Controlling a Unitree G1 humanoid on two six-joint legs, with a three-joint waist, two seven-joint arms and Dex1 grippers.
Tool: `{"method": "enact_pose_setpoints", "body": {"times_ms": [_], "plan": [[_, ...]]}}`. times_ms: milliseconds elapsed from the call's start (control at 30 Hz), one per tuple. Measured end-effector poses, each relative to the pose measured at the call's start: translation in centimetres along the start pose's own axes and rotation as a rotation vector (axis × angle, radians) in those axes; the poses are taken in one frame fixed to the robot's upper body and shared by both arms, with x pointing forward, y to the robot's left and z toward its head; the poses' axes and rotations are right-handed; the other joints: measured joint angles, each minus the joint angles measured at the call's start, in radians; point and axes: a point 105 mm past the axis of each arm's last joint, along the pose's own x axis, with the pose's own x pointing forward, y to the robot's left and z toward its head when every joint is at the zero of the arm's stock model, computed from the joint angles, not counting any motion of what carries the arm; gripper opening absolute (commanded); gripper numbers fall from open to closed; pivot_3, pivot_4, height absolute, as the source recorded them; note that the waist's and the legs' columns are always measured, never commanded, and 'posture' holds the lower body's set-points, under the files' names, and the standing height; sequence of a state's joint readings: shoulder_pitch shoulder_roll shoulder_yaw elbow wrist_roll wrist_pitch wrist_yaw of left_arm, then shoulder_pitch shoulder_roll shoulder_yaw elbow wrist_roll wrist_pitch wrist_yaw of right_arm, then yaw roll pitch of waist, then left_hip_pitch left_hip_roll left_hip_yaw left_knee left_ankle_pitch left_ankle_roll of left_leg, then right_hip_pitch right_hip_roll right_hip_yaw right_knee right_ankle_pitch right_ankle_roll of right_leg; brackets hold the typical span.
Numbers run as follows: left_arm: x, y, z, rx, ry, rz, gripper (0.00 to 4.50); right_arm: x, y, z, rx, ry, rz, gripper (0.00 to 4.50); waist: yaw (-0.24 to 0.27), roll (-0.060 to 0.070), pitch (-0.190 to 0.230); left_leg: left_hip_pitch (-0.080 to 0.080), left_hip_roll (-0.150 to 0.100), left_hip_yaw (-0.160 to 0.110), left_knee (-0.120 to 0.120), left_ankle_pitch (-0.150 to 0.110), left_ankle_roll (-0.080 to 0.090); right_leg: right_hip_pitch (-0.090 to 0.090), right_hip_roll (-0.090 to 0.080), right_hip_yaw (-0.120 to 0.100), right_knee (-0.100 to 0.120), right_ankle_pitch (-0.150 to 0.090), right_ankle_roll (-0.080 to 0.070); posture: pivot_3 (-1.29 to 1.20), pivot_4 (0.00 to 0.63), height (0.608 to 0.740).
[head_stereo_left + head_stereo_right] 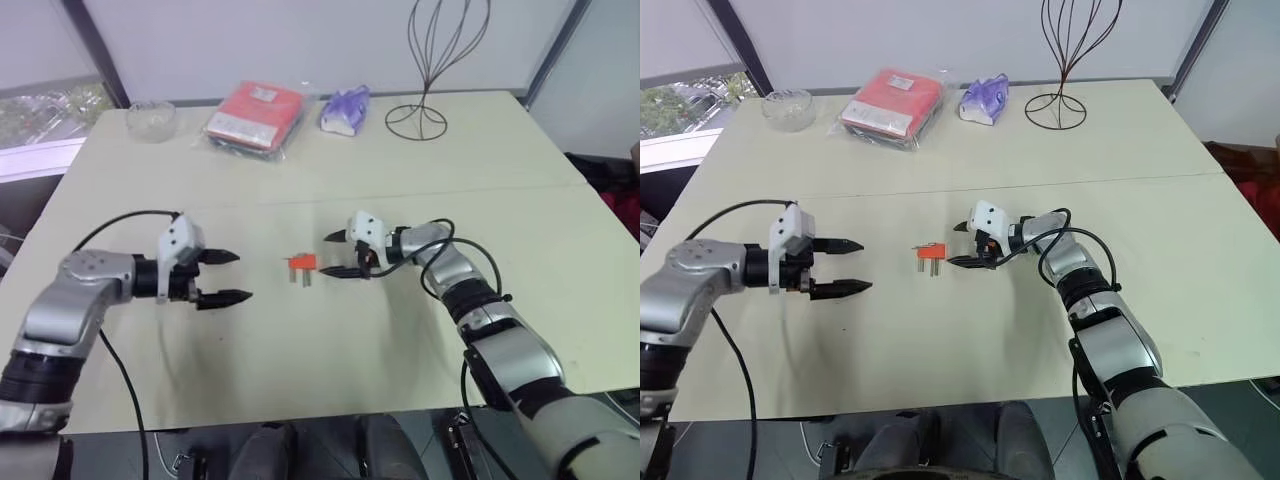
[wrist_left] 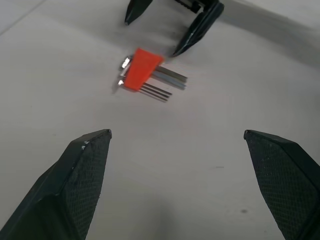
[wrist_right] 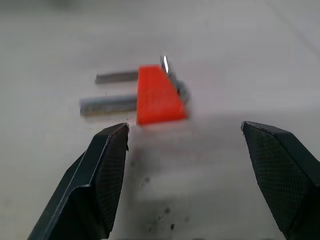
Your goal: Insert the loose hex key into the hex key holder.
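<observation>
My left gripper grabs the holder by the flat sides of its orange block next, since grey keys stick out of the holder's edges.
The hex key holder is a small orange block lying flat on the cream table, with several grey keys sticking out of it. No separate loose hex key can be made out; it is out of view. My left gripper hovers open a short way to the holder's left, pointing at it, with nothing between its fingers. On the holder's other side my right gripper is also open and empty. Its tips point at the block from close by, without touching it.
At the table's far side lie a large red flat packet in clear wrap, a purple packet, a small glass bowl and a black wire stand. A seam crosses the tabletop behind the holder.
</observation>
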State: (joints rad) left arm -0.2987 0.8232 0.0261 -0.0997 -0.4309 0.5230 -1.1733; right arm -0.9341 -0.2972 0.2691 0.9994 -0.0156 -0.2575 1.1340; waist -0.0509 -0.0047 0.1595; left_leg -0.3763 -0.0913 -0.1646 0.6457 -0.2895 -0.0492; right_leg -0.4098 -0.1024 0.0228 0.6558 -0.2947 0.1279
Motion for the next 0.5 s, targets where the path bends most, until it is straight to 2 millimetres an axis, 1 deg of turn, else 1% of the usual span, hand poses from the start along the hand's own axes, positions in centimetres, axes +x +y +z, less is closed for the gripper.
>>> {"method": "enact_pose_setpoints", "body": {"times_ms": [67,200,367,433,467,500], "plan": [[0.2,-0.3,-0.2,-0.014,-0.005,0.004,4.47,0.4,0.2,0.1,-0.004,0.000,0.015,3.77,-0.001,0.000,0.000,0.000,0.000,0.000,0.000,0.000,0.000,0.000,0.000,0.000,0.001,0.000,0.000,0.00,0.150,0.740],[0.1,-0.2,-0.2,-0.014,-0.013,0.033,4.47,1.2,0.3,0.4,-0.014,-0.002,0.038,3.77,-0.001,0.000,0.000,0.000,0.000,0.000,0.000,0.000,0.000,0.000,0.000,0.000,0.001,0.000,0.000,0.00,0.150,0.740],[0.4,-0.4,-0.8,-0.039,-0.021,0.052,4.47,2.1,0.6,0.8,-0.018,-0.006,0.055,3.77,-0.010,0.000,0.000,0.000,0.000,0.000,0.000,0.000,0.000,-0.001,0.000,0.000,0.002,0.000,0.000,0.00,0.150,0.740],[0.4,-0.3,-0.8,-0.040,-0.024,0.063,4.50,2.2,0.6,0.8,-0.016,-0.006,0.058,3.20,-0.014,0.000,0.000,0.000,0.000,0.000,0.000,0.000,0.000,-0.001,0.000,0.000,0.003,0.000,0.000,0.00,0.150,0.740],[0.4,-0.3,-0.7,-0.040,-0.027,0.067,4.50,2.3,0.7,0.8,-0.014,-0.006,0.066,2.83,-0.015,0.000,0.000,0.000,0.000,0.000,0.000,0.000,0.000,-0.001,0.000,0.000,0.003,0.000,0.000,0.00,0.150,0.740],[0.4,-0.2,-0.7,-0.040,-0.033,0.075,4.50,2.4,0.9,0.8,-0.016,-0.006,0.078,2.36,-0.017,0.000,0.000,0.001,0.000,0.000,0.000,0.000,0.000,-0.001,0.000,0.000,0.003,0.000,0.000,0.00,0.150,0.740]]}}
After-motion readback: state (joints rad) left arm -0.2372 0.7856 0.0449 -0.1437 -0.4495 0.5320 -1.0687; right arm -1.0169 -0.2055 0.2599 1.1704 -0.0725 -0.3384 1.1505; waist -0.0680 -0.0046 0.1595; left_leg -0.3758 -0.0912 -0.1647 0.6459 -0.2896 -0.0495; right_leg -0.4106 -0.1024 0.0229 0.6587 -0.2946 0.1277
